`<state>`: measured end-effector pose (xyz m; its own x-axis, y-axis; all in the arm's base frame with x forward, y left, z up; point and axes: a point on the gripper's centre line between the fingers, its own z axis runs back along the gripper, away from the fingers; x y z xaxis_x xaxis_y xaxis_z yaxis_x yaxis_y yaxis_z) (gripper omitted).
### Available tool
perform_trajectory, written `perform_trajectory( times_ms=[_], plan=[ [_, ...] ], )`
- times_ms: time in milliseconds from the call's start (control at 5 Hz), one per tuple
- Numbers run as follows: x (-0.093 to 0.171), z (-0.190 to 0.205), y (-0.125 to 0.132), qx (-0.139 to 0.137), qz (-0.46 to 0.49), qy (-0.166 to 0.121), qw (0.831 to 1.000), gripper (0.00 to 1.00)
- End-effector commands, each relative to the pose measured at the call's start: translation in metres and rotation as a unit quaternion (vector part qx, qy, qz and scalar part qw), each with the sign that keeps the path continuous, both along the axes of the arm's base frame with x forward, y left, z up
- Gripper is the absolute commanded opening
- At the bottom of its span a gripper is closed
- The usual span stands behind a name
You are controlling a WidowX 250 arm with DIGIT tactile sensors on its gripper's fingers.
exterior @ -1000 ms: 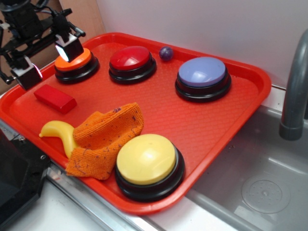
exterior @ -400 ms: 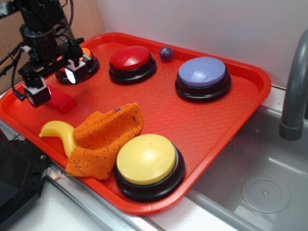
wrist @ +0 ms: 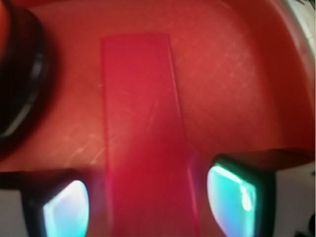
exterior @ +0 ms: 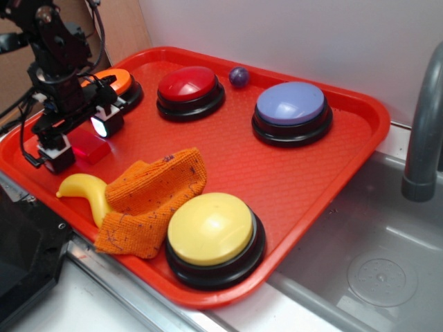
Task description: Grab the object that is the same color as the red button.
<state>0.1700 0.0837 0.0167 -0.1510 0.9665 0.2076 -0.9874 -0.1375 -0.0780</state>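
The red block (exterior: pixel 88 146) is ready for my gripper to close on it now. My fingers are beside the block's long sides, low over the red tray.
The small glossy red block (exterior: pixel 88 146) lies flat near the left edge of the red tray (exterior: pixel 277 180). My gripper (exterior: pixel 81 142) has come down over it and stands open, one finger on each long side. In the wrist view the block (wrist: pixel 143 138) runs lengthwise between my fingertips (wrist: pixel 66 210), with a narrow gap to each pad. The red button (exterior: pixel 188 86) with its dark red cap sits at the back of the tray, to the right of my arm.
An orange-capped button (exterior: pixel 119 81) stands just behind my gripper. A yellow banana (exterior: pixel 86 190) and an orange cloth (exterior: pixel 152 194) lie in front of the block. Also on the tray are a blue button (exterior: pixel 292 107), a yellow button (exterior: pixel 211 232) and a purple ball (exterior: pixel 239 76). A sink (exterior: pixel 374 263) lies right.
My gripper has moved from above the red block straight down, and now straddles it. The jaws stayed open. Nothing else moved.
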Motion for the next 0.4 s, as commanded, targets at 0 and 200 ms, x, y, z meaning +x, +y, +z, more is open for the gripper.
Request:
perform_trajectory(
  times_ms=[0,200],
  plan=[
    [-0.0038,-0.0079,0.0014,0.016,-0.014,-0.012,1.000,0.00],
    [-0.0015,-0.0035,0.0028,0.013,-0.013,-0.020,1.000,0.00]
  ],
)
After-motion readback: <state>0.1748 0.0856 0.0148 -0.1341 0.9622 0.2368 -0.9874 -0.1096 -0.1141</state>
